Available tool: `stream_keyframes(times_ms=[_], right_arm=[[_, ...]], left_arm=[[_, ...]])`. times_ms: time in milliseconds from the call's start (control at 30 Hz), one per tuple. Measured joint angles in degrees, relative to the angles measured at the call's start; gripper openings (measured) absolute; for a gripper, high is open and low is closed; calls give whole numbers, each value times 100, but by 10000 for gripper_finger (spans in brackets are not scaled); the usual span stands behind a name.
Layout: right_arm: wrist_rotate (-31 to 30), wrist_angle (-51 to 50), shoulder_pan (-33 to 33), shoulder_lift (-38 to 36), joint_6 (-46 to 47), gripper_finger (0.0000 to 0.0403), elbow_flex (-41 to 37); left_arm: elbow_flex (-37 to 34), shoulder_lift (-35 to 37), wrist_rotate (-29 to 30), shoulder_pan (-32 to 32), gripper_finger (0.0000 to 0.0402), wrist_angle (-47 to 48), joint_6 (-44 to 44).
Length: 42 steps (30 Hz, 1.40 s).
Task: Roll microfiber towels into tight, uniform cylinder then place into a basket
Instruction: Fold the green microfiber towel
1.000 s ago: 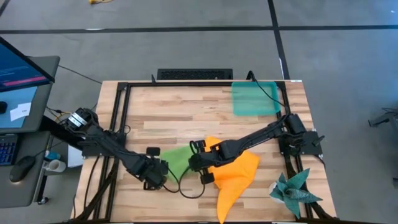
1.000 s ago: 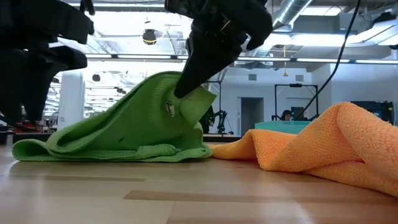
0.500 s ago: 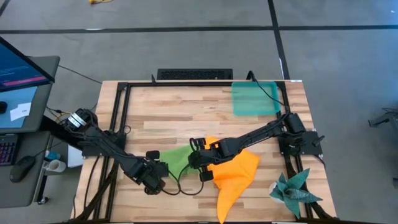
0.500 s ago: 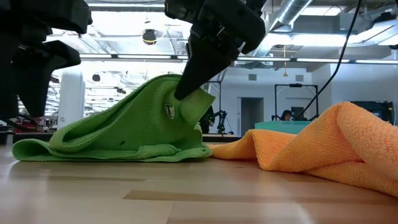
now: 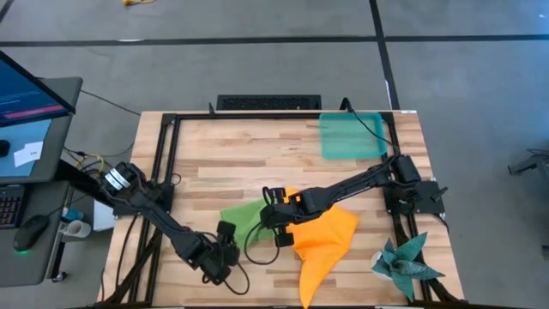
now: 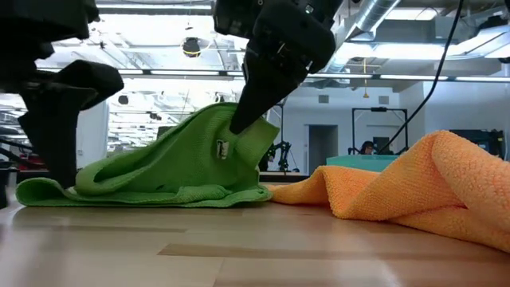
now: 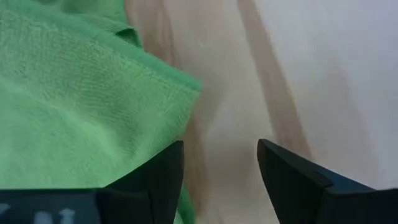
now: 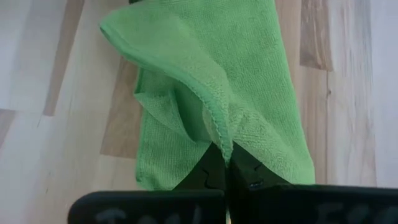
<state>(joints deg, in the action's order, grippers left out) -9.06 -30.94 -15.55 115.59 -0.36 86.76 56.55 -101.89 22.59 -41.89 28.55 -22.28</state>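
Note:
The left gripper should next grab the green towel (image 7: 68,118) by its folded-over corner (image 7: 180,93), to help the right gripper fold it.
The lime green towel (image 5: 243,215) lies crumpled on the table's near middle, its lower folds (image 6: 143,191) flat on the wood. My right gripper (image 5: 268,215) is shut on its right side and holds that part up. My left gripper (image 5: 225,256) stands open and low at the towel's near left corner (image 7: 180,84). One of its fingers (image 7: 163,177) is over the cloth's edge and the other (image 7: 283,177) over bare wood; whether either touches, I cannot tell. The orange towel (image 5: 324,239) lies bunched to the right. The basket (image 5: 352,136) sits at the far right. My right gripper pinches the green towel's hemmed edge (image 8: 224,144) between its two fingers, where the cloth folds into a ridge. The fingers (image 6: 253,108) slant down from above and from the table's right. That part is raised like a tent; the rest slopes down slack onto the table.
A dark teal spiky plant (image 5: 403,262) lies at the near right corner. A black frame (image 5: 167,163) runs around the table. Bare wood (image 5: 257,159) stretches between the towels and the basket.
My left gripper has gone toward the table's near edge and down, tipping and rolling, and now stands low beside the green towel's left end. The towel's left slope has sagged into a lower fold, while the part in my right gripper stays raised.

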Motion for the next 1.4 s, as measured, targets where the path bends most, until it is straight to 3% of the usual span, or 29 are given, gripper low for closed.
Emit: stream_keyframes(times_ms=[367,700,1067,1400], right_arm=[[24,-2,70,0,39,11,1],[24,-9,70,0,42,11,0],[24,-9,70,0,39,11,0],[26,-33,70,0,39,11,2]], left_arm=[[369,1,179,-72,175,503,-83],[402,-39,434,136,173,427,274],[404,-413,292,278,173,7,808],[404,-376,1068,175,136,61,772]])
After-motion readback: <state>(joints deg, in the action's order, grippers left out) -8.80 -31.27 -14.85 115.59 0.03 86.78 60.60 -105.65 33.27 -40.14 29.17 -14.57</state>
